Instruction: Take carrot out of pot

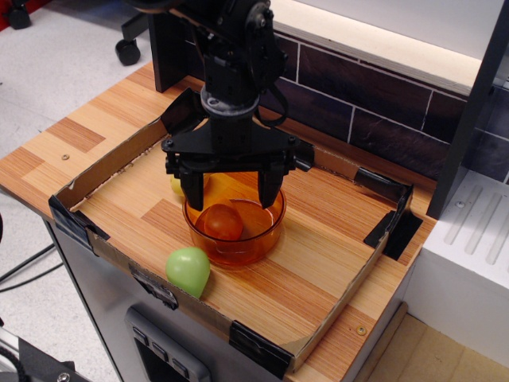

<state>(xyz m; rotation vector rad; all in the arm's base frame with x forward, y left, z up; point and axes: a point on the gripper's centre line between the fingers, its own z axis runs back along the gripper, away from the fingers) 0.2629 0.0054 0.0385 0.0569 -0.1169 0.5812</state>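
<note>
The small orange carrot needs to come out of the pot (pixel 267 235). My gripper should next grab it by its thick rounded body (pixel 221 223) to take it out.
The carrot (pixel 223 222), a smooth stubby orange toy, lies inside the pot (pixel 267 235), a round translucent orange bowl in the middle of the cardboard-walled tray. My black gripper (pixel 231 200) hangs open directly over the pot. Its two fingertips (pixel 193 199) reach down to about rim level, one on each side of the carrot and a little behind it. The fingers hold nothing.
A light green pear-like toy (pixel 188 271) lies against the tray's front wall (pixel 119 259). A yellow toy (pixel 178 184) sits behind the pot, mostly hidden by my left finger. A dark tiled wall (pixel 374 103) runs along the back, and a white unit (pixel 469 239) stands at the right.
</note>
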